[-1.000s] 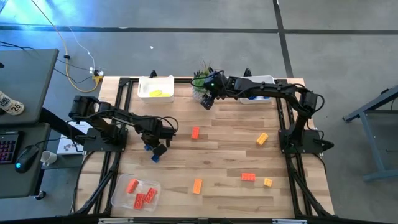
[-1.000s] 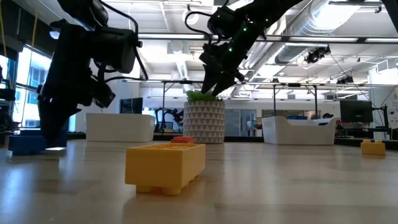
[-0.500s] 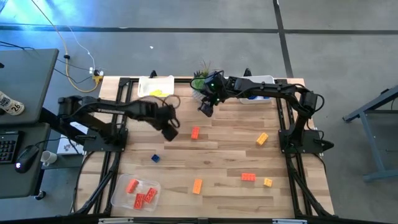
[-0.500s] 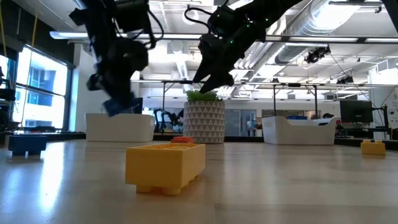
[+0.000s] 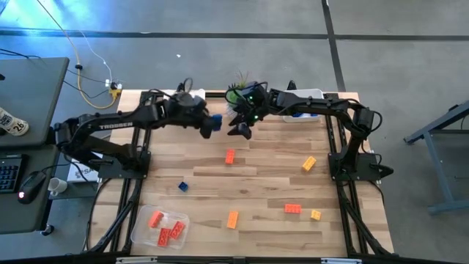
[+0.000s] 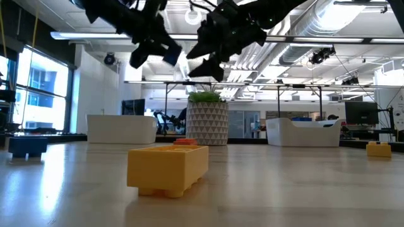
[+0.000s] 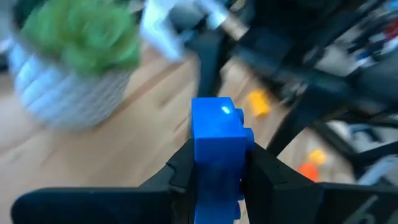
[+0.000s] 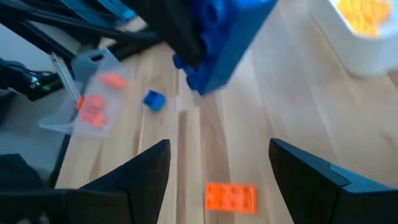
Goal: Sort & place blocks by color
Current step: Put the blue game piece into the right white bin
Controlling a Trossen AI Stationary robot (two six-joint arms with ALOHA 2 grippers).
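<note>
The blue block needs to be sorted into the tray of blue blocks, so I need to grab it next with my right gripper by its loose end (image 5: pixel 218 119) (image 8: pixel 227 53).
My left gripper (image 5: pixel 210 122) is high above the far middle of the table, shut on a blue studded block (image 7: pixel 217 134), close to the potted plant (image 5: pixel 238 95). My right gripper (image 5: pixel 238 130) hangs open just right of it, and its wrist view shows that blue block (image 8: pixel 225 37) straight ahead. Loose blocks lie flat on the table: a small blue one (image 5: pixel 182 187), red-orange ones (image 5: pixel 230 156) (image 5: pixel 292 209) and yellow-orange ones (image 5: pixel 308 163) (image 5: pixel 232 218) (image 5: pixel 315 215). In the low view a yellow block (image 6: pixel 168 168) lies nearest. My left gripper pinches the blue block between its two fingers (image 7: pixel 261 168), one on the studded face (image 7: pixel 200 158) and one on the underside. The block's free end (image 7: pixel 214 112) sticks out past the fingertips. The fingers come slanting from the table's left. The block is lifted clear, well above the table.
A white tray with yellow blocks (image 5: pixel 182 106) stands at the far left, partly under my left arm. A white tray (image 5: pixel 304 99) stands at the far right, behind my right arm. A clear tray with red-orange blocks (image 5: pixel 161 227) sits at the near left corner. The table's middle is bare wood.
My left gripper has risen from the table beside the small blue block and swung toward the far edge and the right, carrying the blue block up to the plant and my right gripper. My right gripper has shifted slightly toward the near edge.
</note>
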